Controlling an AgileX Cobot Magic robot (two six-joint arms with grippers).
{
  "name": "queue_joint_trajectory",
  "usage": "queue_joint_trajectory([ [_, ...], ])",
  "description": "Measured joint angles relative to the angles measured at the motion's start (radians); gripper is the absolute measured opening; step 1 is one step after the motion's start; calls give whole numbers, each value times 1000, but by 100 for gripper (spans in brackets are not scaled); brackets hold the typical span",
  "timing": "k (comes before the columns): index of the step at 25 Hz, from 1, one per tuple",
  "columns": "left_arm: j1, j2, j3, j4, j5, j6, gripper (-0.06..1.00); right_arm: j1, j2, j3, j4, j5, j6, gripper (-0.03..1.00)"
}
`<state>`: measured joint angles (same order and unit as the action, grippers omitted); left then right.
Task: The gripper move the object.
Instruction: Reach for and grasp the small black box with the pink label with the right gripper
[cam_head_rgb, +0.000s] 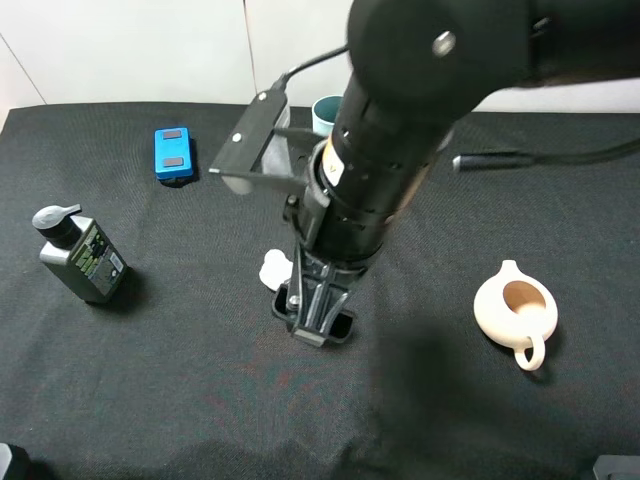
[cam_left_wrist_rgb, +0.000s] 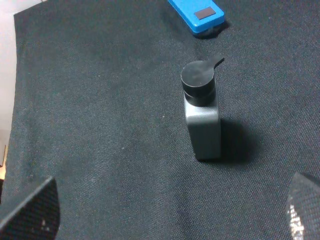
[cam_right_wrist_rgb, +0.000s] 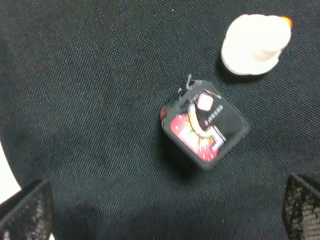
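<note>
The small black box's sides are clear of other things on the table, so next my right gripper should go down and grab the box (cam_right_wrist_rgb: 207, 125) by its sides.
The object (cam_right_wrist_rgb: 204, 129), a small black box with red-pink graphics, lies on the black cloth in the right wrist view. My right gripper (cam_right_wrist_rgb: 162, 210) is open and hovers above it, with fingertips (cam_right_wrist_rgb: 25, 210) wide apart and the box apart from both. In the high view the right gripper (cam_head_rgb: 315, 310) points straight down at mid-table and hides the box. My left gripper (cam_left_wrist_rgb: 167, 215) is open and empty, near the grey pump bottle (cam_left_wrist_rgb: 202, 115).
A small white lumpy figure (cam_head_rgb: 272, 266) sits just left of the right gripper and also shows in the right wrist view (cam_right_wrist_rgb: 255, 44). The pump bottle (cam_head_rgb: 80, 255) stands at the left, a blue box (cam_head_rgb: 173, 153) behind it. A teal cup (cam_head_rgb: 327, 112) is at the back, a cream pot (cam_head_rgb: 515, 310) at the right.
</note>
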<state>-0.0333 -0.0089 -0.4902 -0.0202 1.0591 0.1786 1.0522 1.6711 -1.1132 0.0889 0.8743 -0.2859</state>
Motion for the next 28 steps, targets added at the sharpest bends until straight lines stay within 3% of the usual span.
queue_joint_trajectory([
  [13,0,0,0,0,0,0,96,0,143,-1,-12,-113,0,69],
  [28,0,0,0,0,0,0,96,0,243,-1,-122,-162,-2,69],
])
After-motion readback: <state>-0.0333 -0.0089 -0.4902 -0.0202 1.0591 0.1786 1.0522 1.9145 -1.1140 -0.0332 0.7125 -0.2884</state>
